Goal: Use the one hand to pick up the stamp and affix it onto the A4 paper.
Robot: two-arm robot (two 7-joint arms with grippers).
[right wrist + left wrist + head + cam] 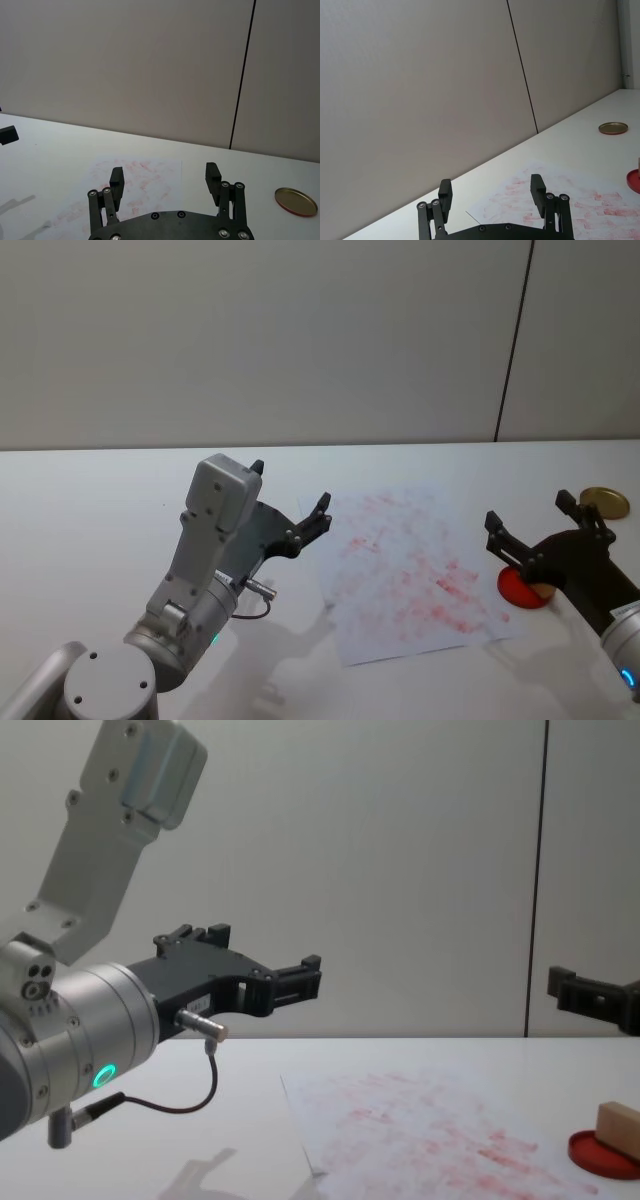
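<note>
The stamp's bottom sits on the red ink pad [598, 1158], so my right gripper will pick up the stamp by its wooden sides next. Then it can affix the stamp.
The stamp [618, 1128], a small tan wooden block, stands on the round red ink pad [598, 1156] at the table's right; from the head camera the stamp [541, 591] peeks out beside the pad [516, 589]. My right gripper [530, 512] hovers open and empty above them, raised well off the table [562, 984], its fingers [212, 176] spread. The A4 paper [410, 575], white with red smears, lies in the middle. My left gripper [290, 490] is held open in the air left of the sheet, its fingers [537, 187] apart, the A4 paper [560, 202] below.
A flat gold lid [605, 502] lies on the white table behind the right gripper, also visible as the gold lid [296, 201]. A grey wall with a dark vertical seam stands behind the table. The left arm's silver housing [90, 1040] with a green light looms at the near left.
</note>
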